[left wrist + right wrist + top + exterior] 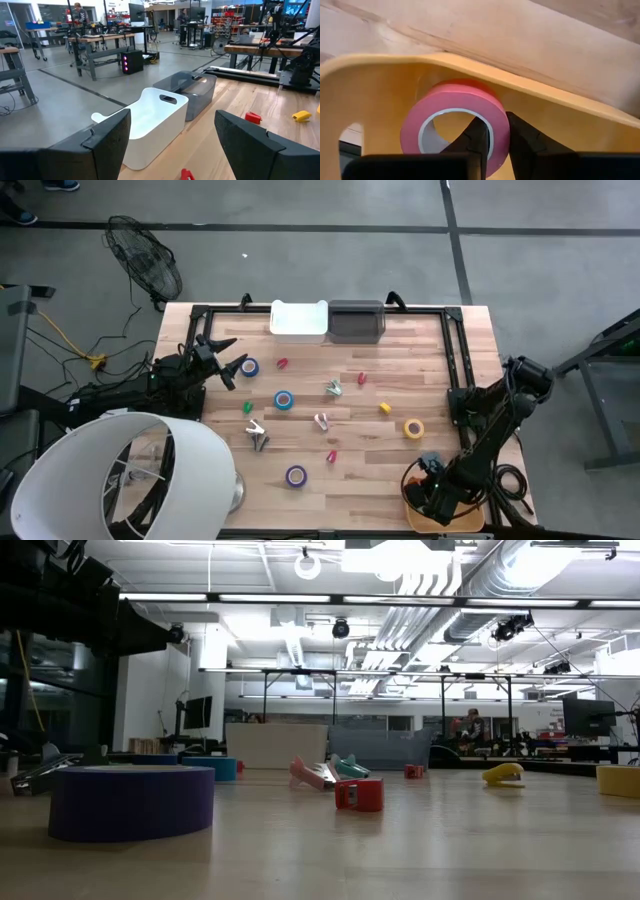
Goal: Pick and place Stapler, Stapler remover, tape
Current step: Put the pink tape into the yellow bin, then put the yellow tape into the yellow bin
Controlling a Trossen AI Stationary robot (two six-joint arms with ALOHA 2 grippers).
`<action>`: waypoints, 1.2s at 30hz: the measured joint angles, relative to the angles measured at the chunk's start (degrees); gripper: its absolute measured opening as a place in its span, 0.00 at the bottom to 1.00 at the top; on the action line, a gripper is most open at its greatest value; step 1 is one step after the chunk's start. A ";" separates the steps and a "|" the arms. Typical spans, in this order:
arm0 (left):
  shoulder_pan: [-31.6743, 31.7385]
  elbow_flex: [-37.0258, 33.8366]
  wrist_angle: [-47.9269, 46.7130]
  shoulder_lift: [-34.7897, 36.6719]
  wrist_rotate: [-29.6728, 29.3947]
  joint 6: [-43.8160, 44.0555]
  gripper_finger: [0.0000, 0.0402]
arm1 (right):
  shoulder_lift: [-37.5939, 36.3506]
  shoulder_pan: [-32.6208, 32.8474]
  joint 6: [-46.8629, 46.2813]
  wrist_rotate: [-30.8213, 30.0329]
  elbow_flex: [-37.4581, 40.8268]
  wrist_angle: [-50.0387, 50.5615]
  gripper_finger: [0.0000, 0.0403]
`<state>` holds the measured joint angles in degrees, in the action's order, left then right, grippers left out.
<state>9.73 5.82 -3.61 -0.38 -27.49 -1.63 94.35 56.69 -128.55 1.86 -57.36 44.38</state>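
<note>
I should open my right gripper now. The pink tape roll is inside the tan bin's rim in the right wrist view, so the roll would stay in the bin.
My right gripper [496, 134] reaches down into a tan bin [380, 75] at the table's near right corner [408, 477] and is shut on a pink tape roll [445, 102] inside it. My left gripper [236, 357] is open and hovers at the table's left side, beside a blue tape roll [247, 366]. Two more blue rolls [284, 400] [296, 475], a yellow roll [414, 428], and small red [361, 379], green [247, 408] and yellow [385, 409] staplers lie on the wood. Staple removers [333, 387] [322, 421] [258, 435] lie there too. My right gripper pinches the pink roll's wall [499, 127], with one finger [472, 142] inside the roll's hole and the other [525, 142] outside it. The roll is held flat inside the tan bin. Whether it rests on the bin's floor is hidden by the fingers.
A white bin [299, 319] and a grey bin [357, 321] stand at the table's far edge; the left wrist view shows them ahead [150, 125] [192, 90]. A large white round shade [130, 470] overhangs the near left corner. A black frame [455, 350] borders the table.
</note>
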 joint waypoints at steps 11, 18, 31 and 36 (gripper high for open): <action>-0.01 0.00 0.00 -0.02 -0.02 0.00 0.71 | 0.00 -0.39 -0.13 0.49 0.03 -0.30 0.21; -0.02 0.00 0.02 0.00 -0.02 0.00 0.71 | -0.12 -0.44 1.34 2.15 0.04 -0.62 0.40; -0.01 0.01 0.01 -0.01 -0.01 0.00 0.71 | -11.78 -1.58 6.68 -3.00 0.04 4.40 0.55; 0.00 0.00 0.02 -0.02 -0.01 0.00 0.71 | -17.80 -6.34 13.20 -7.41 0.04 14.26 0.54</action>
<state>9.73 5.82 -3.60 -0.40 -27.49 -1.63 76.55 50.34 -115.35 -5.55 -57.32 58.64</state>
